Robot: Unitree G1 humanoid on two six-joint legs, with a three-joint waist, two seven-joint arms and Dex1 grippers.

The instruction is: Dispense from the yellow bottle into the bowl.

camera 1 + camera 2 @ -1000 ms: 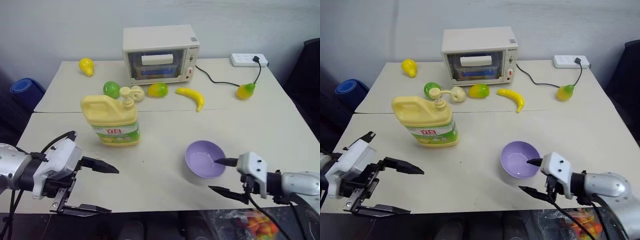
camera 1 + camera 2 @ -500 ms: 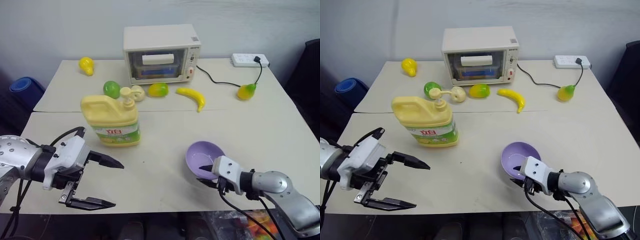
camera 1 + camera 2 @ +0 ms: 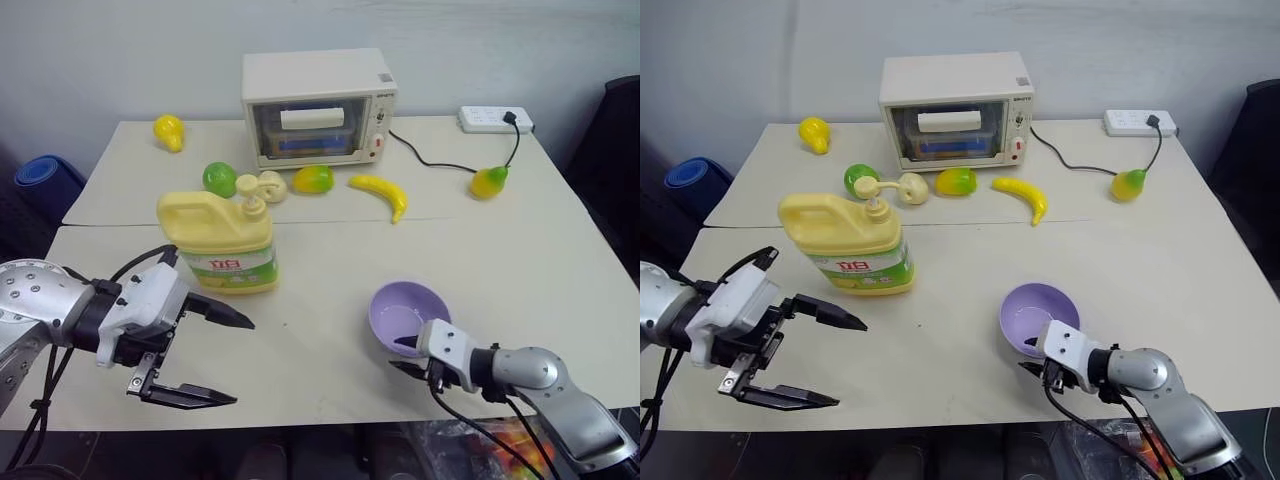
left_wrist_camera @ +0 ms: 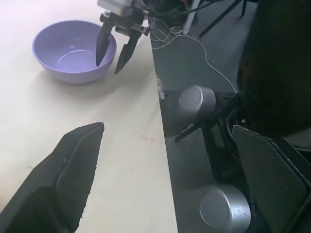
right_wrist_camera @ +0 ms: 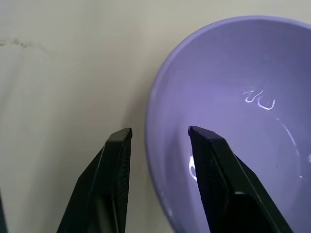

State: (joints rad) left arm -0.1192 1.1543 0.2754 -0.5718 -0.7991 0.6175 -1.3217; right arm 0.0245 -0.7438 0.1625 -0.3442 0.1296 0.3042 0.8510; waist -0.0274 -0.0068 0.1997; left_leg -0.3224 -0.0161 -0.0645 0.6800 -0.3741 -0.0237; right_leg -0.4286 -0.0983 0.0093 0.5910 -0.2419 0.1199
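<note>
My right gripper should next grab the bowl by its rim (image 5: 158,145) to hold it under the yellow bottle's spout.
The yellow bottle (image 3: 225,240) stands upright on the table, left of centre, its pump spout pointing right. The lavender bowl (image 3: 405,305) sits near the table's front edge on the right. My right gripper (image 5: 159,131) straddles the bowl's near rim (image 4: 73,51): one finger is inside, one outside. Its jaws are narrowed but open, with a gap on each side of the wall. My left gripper (image 3: 240,362) hovers wide open below and in front of the bottle. It points right with nothing between its fingers.
Behind the bottle stand a toaster oven (image 3: 318,105), a green apple (image 3: 220,178), a mango (image 3: 313,180), a banana (image 3: 380,195) and two pears (image 3: 168,130) (image 3: 488,182). A power strip (image 3: 490,120) with a cord lies at the back right. The table's front edge runs just below both grippers.
My right gripper has come in from the bowl's right side, narrowed its jaws and settled over the near rim. The left gripper stays wide open in about the same place.
</note>
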